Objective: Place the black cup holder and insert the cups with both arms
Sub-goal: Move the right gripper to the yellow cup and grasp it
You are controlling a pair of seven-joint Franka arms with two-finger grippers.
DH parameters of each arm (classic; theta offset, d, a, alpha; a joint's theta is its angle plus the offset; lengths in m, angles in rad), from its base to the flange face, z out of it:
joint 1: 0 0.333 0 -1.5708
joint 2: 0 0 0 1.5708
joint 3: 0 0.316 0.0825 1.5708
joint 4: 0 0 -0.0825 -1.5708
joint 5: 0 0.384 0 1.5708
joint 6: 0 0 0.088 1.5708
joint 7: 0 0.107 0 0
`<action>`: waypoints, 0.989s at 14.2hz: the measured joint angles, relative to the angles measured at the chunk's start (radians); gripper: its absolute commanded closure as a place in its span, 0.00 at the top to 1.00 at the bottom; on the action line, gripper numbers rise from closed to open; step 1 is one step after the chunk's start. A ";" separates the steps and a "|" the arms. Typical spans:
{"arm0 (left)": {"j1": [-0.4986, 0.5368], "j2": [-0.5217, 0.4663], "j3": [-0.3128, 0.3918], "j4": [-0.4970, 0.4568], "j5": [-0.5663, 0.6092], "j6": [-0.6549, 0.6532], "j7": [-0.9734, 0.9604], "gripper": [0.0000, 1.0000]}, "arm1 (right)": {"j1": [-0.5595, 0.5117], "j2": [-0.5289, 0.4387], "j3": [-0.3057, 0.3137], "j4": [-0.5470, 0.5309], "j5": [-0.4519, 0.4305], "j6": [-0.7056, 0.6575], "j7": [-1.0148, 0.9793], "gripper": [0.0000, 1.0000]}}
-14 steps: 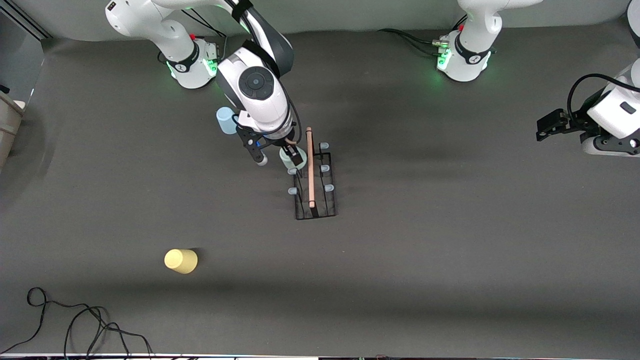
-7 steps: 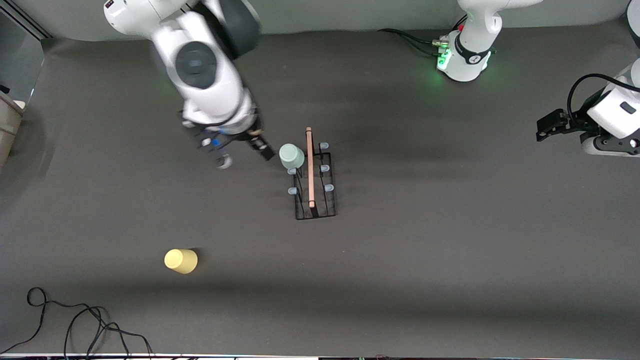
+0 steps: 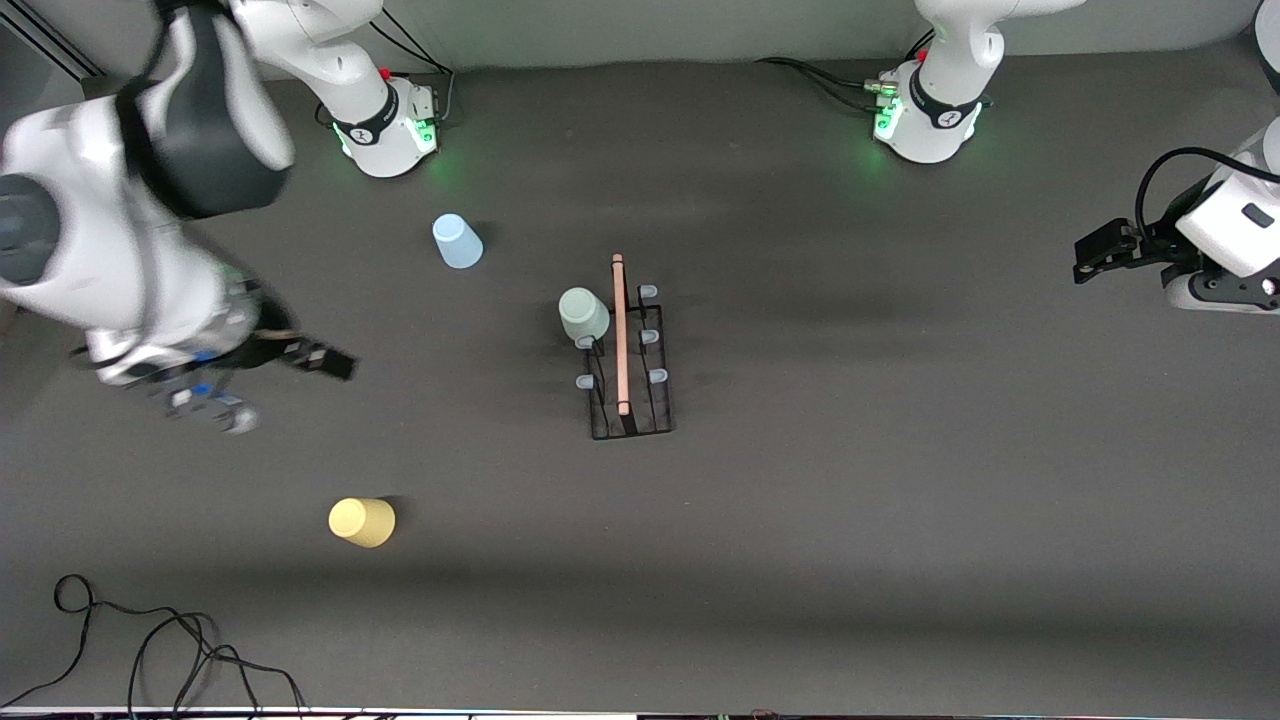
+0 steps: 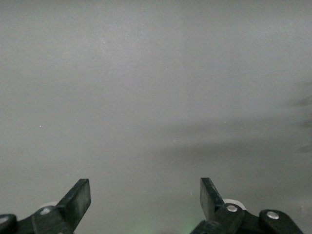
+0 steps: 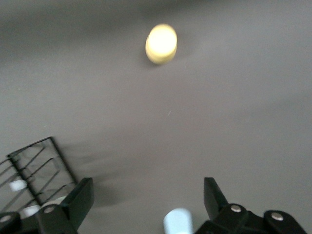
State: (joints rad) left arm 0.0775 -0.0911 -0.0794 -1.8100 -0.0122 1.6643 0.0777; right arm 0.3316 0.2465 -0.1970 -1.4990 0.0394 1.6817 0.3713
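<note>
I will reach the yellow cup with my right gripper and grab the cup's closed base. The cup's opening will then stay free to fit onto the black cup holder (image 3: 630, 400) (image 5: 36, 168).
The black cup holder (image 3: 630, 400) stands in the middle of the table, its wooden rod on top. The mint green cup (image 3: 583, 314) sits upside down on one of its pegs. The pale blue cup (image 3: 457, 241) stands upside down near the right arm's base. The yellow cup (image 3: 362, 521) stands nearer to the front camera, toward the right arm's end. My right gripper (image 3: 285, 390) is open and empty, in the air over bare table at the right arm's end. Its wrist view shows the yellow cup (image 5: 161, 44), the holder (image 5: 36, 168) and the blue cup (image 5: 176, 222) below the gripper (image 5: 146, 200). My left gripper (image 3: 1082, 258) waits open and empty at the left arm's end; in its wrist view (image 4: 145, 197) only a grey surface shows.
A black cable (image 3: 150, 640) lies coiled on the table's edge nearest the front camera, at the right arm's end. A box (image 3: 15, 250) stands off the table's edge at that end. Cables (image 3: 820, 80) run to the left arm's base.
My right gripper let go of the mint cup, which stays on its peg, and swung away toward the right arm's end. The blue cup is now uncovered. The left arm has not moved.
</note>
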 measured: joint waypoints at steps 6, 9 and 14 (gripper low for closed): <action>0.000 0.001 0.000 -0.001 0.000 0.002 0.000 1.00 | -0.078 0.171 -0.007 0.134 -0.001 0.126 -0.278 1.00; 0.000 0.001 0.000 -0.001 0.000 0.002 0.000 1.00 | -0.077 0.268 -0.003 0.133 0.004 0.248 -0.286 1.00; 0.000 0.002 0.000 -0.002 0.000 0.002 0.000 1.00 | -0.099 0.444 -0.004 0.128 0.086 0.441 -0.371 1.00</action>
State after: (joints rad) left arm 0.0775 -0.0892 -0.0794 -1.8115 -0.0122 1.6660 0.0776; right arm 0.2330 0.6905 -0.2008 -1.3715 0.1249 2.1223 0.0000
